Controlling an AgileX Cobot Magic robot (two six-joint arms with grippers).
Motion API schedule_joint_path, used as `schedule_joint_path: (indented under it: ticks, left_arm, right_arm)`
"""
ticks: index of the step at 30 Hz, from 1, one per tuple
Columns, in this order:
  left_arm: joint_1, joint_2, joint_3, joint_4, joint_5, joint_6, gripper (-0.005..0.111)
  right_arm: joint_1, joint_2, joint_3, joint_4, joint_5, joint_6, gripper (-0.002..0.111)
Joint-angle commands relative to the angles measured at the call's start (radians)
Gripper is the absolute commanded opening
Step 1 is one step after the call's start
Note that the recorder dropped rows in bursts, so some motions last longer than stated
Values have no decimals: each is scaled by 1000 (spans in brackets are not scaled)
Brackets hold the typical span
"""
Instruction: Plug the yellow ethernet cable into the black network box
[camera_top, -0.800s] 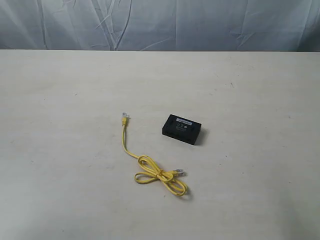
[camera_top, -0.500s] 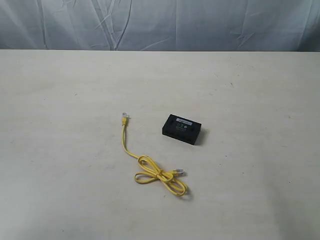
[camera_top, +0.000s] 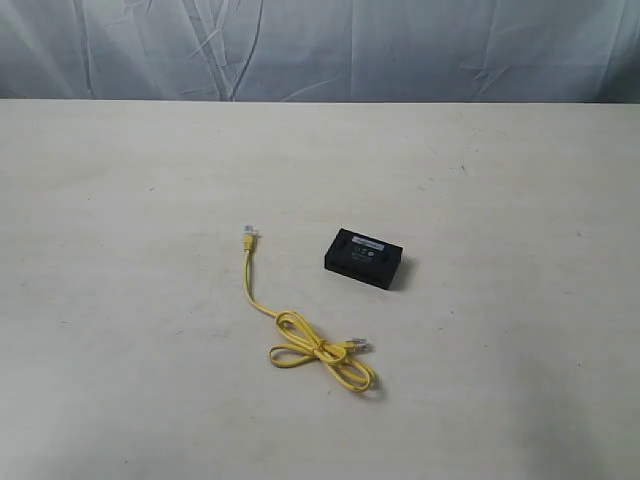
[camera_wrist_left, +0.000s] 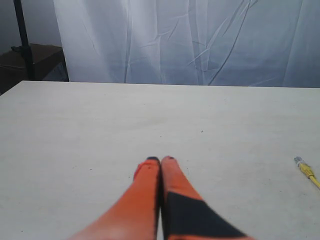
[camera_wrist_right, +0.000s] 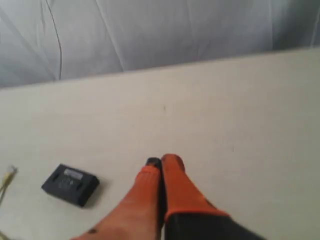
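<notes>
Next, my right gripper grabs the yellow cable just behind its loose-end plug (camera_top: 248, 260) to plug the yellow ethernet cable into the black network box (camera_top: 363, 258).
The yellow ethernet cable (camera_top: 300, 335) lies on the table with one clear plug at its far end (camera_top: 248, 234) and the other by its bow-like loop (camera_top: 360, 344). The black network box (camera_top: 363, 258) sits flat just right of the cable, apart from it. Neither gripper shows in the exterior view. In the left wrist view my left gripper (camera_wrist_left: 160, 160) is shut and empty, with a cable plug (camera_wrist_left: 302, 163) off at the frame's edge. In the right wrist view my right gripper (camera_wrist_right: 162, 161) is shut and empty, the box (camera_wrist_right: 70, 184) lying well to one side of it.
The pale table (camera_top: 500, 180) ends at a far edge with a wrinkled white curtain (camera_top: 320, 45) behind. A dark stand and shelf (camera_wrist_left: 30, 55) show beyond the table corner in the left wrist view.
</notes>
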Motion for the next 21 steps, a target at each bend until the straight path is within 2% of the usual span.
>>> schedule_joint_path:
  ticks: [1,3,5,10,16,21]
  left_arm:
    - [2,-4,4,-7,-9,-1,0]
    - [2,-4,4,-7,-9,-1,0]
    - [2,-4,4,-7,-9,-1,0]
    - [2,-4,4,-7,-9,-1,0]
    - [2,-4,4,-7,-9,-1,0]
    - [2,-4,4,-7,-9,-1,0]
  right_arm:
    - [-4,324,-147,-30,47,0,-1]
    - [1,469,-154,106,-26,-21,-1]
    - [58,644,-207,174,10,-82,-1]
    - [303,924,-413,171,52,-35,-1]
    - [561,1230,-714,49,149,131,-1]
    - [704,1460,-1007,-167,311,397,-1]
